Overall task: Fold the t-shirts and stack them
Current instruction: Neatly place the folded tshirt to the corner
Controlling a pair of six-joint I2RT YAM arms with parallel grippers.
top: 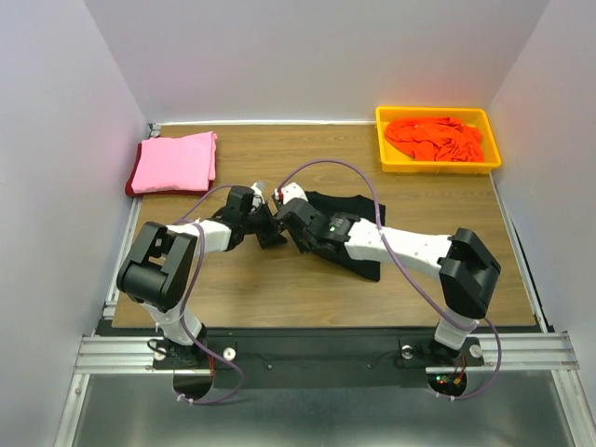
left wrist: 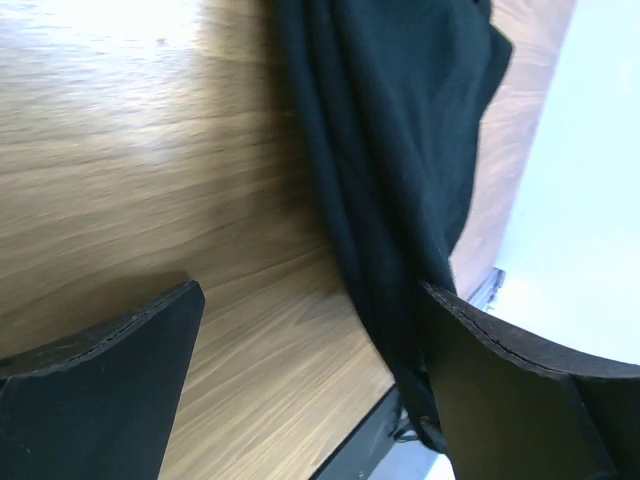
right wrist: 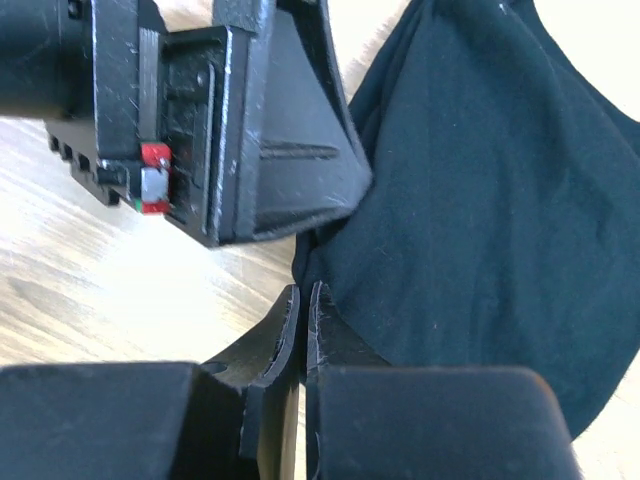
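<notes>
My left gripper takes hold of the black t-shirt [top: 343, 201] by its folded edge facing the pink t-shirt next, so the black t-shirt's body stays free to stack flat.
The black t-shirt [top: 343, 201] lies crumpled mid-table, mostly under my right arm. My right gripper [top: 294, 231] is shut on its left edge; in the right wrist view the fingertips [right wrist: 303, 292] pinch together at the hem of the black t-shirt [right wrist: 480, 200]. My left gripper [top: 271, 233] is just to the left, wide open. Bare wood shows between the fingers of the left gripper [left wrist: 310, 290], and the folded edge of the black t-shirt [left wrist: 400, 120] runs along its right finger [left wrist: 500, 390]. A folded pink t-shirt [top: 175, 160] rests on a dark red one [top: 129, 187] at the back left.
A yellow tray [top: 384, 140] at the back right holds a crumpled orange t-shirt [top: 436, 138]. White walls close in the table on three sides. The two wrists sit almost touching, with the left gripper's body [right wrist: 230, 120] filling the upper left of the right wrist view.
</notes>
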